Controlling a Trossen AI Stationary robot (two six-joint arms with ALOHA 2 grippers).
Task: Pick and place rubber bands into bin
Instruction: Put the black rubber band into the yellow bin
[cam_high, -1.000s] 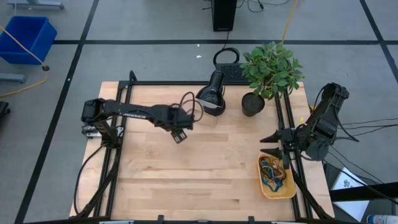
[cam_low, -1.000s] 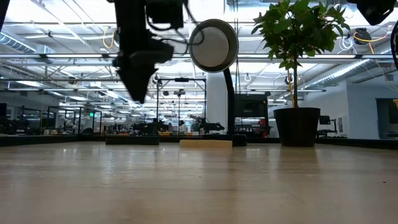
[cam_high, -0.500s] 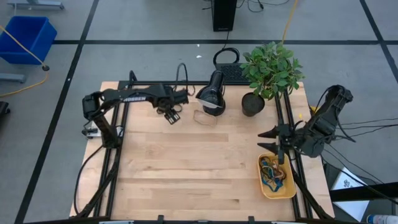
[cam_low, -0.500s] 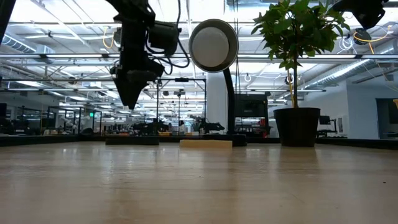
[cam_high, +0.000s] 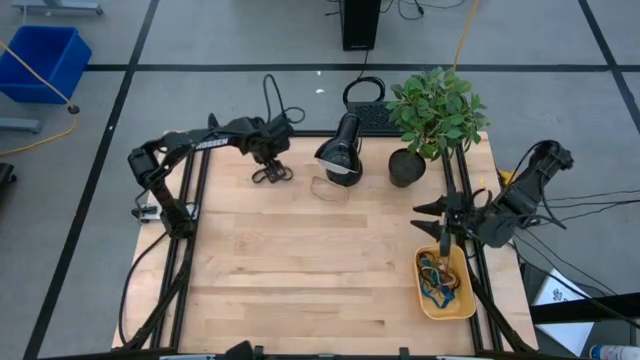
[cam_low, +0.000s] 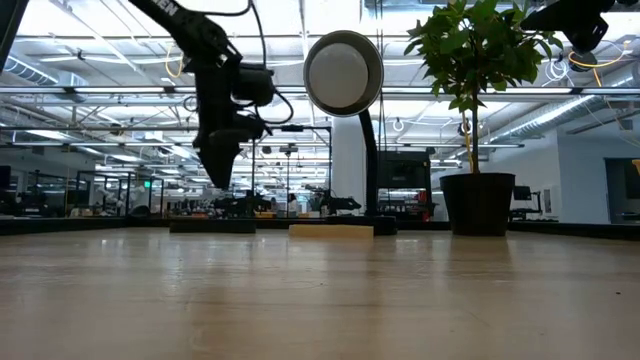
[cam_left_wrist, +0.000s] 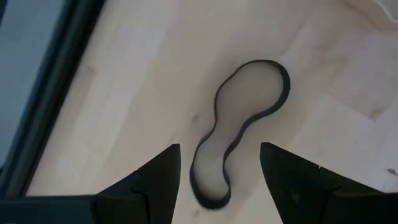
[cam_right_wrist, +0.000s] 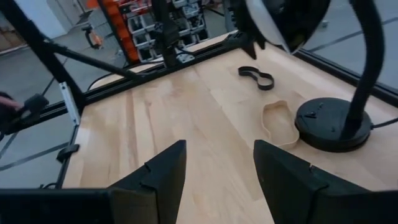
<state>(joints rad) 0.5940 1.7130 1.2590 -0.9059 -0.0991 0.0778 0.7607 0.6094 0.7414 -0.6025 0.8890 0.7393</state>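
The left gripper grabs the black rubber band by one looped end (cam_left_wrist: 210, 196) next, to put it into the yellow bin.
A black rubber band (cam_left_wrist: 239, 124), pinched into a figure-eight, lies flat on the wooden table near its far left; it also shows in the right wrist view (cam_right_wrist: 256, 76). My left gripper (cam_left_wrist: 221, 180) hangs open above it, fingers pointing down, one on each side of the band's near end; the high view (cam_high: 270, 168) shows it too. A tan band (cam_high: 330, 188) lies flat by the lamp. The yellow bin (cam_high: 462, 305) sits at the table's right near corner and holds several coloured bands (cam_high: 438, 275). My right gripper (cam_high: 435, 222) is open and empty, just beyond the bin's far end.
A black desk lamp (cam_high: 342, 155) stands at the far middle, its base (cam_right_wrist: 329, 121) next to the tan band. A potted plant (cam_high: 430, 115) stands at the far right. Black frame rails (cam_high: 190, 200) run along both table sides. A blue crate (cam_high: 45, 60) sits on the floor.
My left gripper has swung from the table's middle toward the far edge and to the left, and now stands over the black band. My right gripper has drawn back a little from the bin toward the far edge. The bands have not moved.
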